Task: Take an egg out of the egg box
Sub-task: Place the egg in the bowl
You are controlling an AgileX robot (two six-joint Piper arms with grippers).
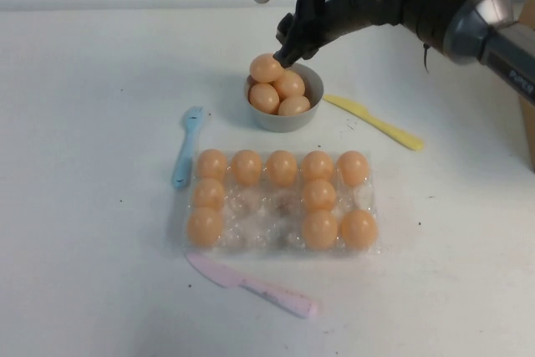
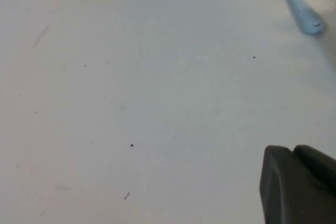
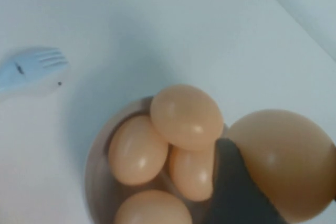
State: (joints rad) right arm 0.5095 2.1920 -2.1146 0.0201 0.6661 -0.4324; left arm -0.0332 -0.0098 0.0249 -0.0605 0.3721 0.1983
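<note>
My right gripper stays closed on the egg (image 3: 286, 163) from here until the egg sits inside the grey bowl, since the egg hangs above the bowl. I should lower it about 8 cm first, then let go of the egg.
The clear egg box (image 1: 267, 227) lies in the middle of the table with several peach eggs (image 1: 282, 167) in its cups; some middle cups are bare. My right gripper (image 1: 284, 52) hovers over the far side of the grey bowl (image 1: 313, 81), which holds several eggs. In the right wrist view the right gripper (image 3: 278, 163) is shut on an egg (image 3: 286, 166) that presses against its dark finger (image 3: 231, 182), just above the bowl (image 3: 94, 161). That egg is hidden in the high view. My left gripper (image 2: 293, 151) is shut and empty over bare table, outside the high view.
A blue fork (image 1: 185, 148) lies left of the bowl and egg box; it also shows in the right wrist view (image 3: 31, 69) and the left wrist view (image 2: 299, 3). A yellow knife (image 1: 376, 121) lies right of the bowl. A pink knife (image 1: 255, 286) lies in front of the egg box.
</note>
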